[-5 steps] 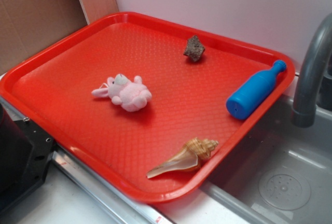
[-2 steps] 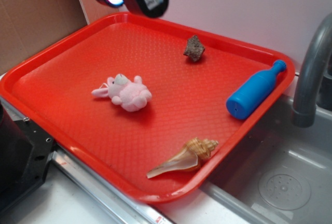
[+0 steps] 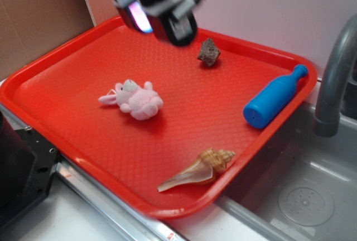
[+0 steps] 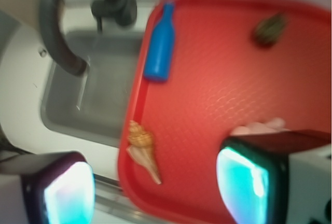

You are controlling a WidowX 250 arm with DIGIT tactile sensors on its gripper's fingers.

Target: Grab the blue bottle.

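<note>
The blue bottle narrows to a thin neck at one end, so my gripper should next grab it around its wide body, near its middle.
The blue bottle lies on its side at the right rim of the red tray, cap pointing to the far right. In the wrist view the blue bottle lies at the tray's left edge, well ahead of my fingers. My gripper hangs high over the tray's back left part, far from the bottle. It is open: two glowing pads stand wide apart in the wrist view around my gripper, with nothing between them.
On the tray lie a pink plush bunny, a dark rock and a seashell. A grey sink with a curved faucet borders the tray on the right. Cardboard stands behind left.
My gripper has come into view from the top left and moved down and to the right over the tray. The objects on the tray have not moved.
</note>
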